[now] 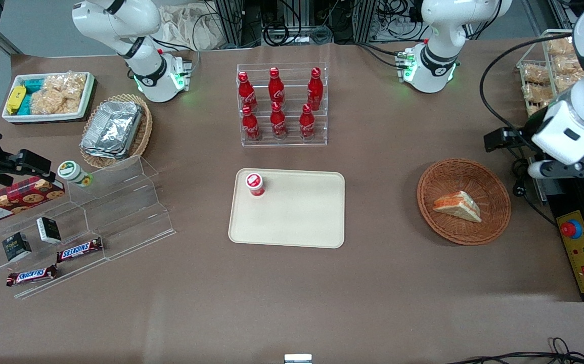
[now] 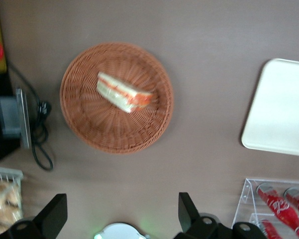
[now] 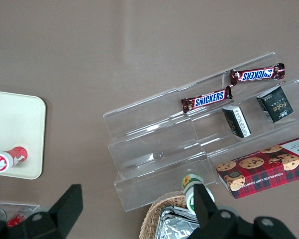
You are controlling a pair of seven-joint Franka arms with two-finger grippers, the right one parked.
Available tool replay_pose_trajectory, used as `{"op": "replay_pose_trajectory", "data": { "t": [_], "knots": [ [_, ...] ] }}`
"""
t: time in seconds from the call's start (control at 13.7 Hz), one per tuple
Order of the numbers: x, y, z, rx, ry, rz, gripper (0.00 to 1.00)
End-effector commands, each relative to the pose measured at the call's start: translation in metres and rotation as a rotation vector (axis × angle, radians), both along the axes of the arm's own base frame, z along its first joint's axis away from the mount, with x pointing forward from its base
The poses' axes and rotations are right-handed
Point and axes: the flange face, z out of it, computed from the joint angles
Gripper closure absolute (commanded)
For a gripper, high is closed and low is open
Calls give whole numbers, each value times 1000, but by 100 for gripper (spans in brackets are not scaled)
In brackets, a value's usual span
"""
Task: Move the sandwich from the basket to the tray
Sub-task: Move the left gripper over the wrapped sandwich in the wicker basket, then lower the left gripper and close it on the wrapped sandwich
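The sandwich lies with its filling edge [image 2: 125,90] facing up, so my left gripper will next grab it across its two flat bread sides.
The sandwich [image 1: 457,206] [image 2: 123,92], a white bread wedge with orange-red filling, lies in the reddish-brown woven basket [image 1: 453,169] [image 2: 89,124]. The cream tray [image 1: 297,217] [image 2: 283,114] sits flat at mid-table, beside the basket toward the parked arm's end. My left gripper [image 2: 122,201] hangs high above the table with its fingers [image 2: 186,206] wide apart and nothing between them. It is apart from the basket, farther from the front camera than the sandwich. The arm's wrist [image 1: 565,129] shows above the table's working-arm end.
A small red-capped bottle [image 1: 255,183] stands on the tray's corner. A clear rack of red cola bottles [image 1: 281,103] is farther back than the tray. A yellow control box [image 1: 582,253] and cables lie beside the basket. Acrylic snack shelves [image 1: 94,222] stand toward the parked arm's end.
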Motion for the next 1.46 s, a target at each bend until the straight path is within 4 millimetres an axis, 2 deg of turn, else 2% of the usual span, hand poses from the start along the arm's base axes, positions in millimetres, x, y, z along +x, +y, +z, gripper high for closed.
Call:
{"op": "replay_pose_trajectory", "data": {
  "t": [0.0,0.22,0.37,0.73,0.95,1.17,1.39],
  "knots": [
    [-9,20,-28,29,7,245,0],
    [-12,35,-83,53,-42,458,0],
    [-12,51,-114,56,-63,676,0],
    [-1,55,-209,59,-135,1163,0],
    [3,54,-243,65,-128,1326,0],
    [-6,51,-267,55,-141,1358,0],
    [-5,46,-292,58,-130,1347,0]
  ]
}}
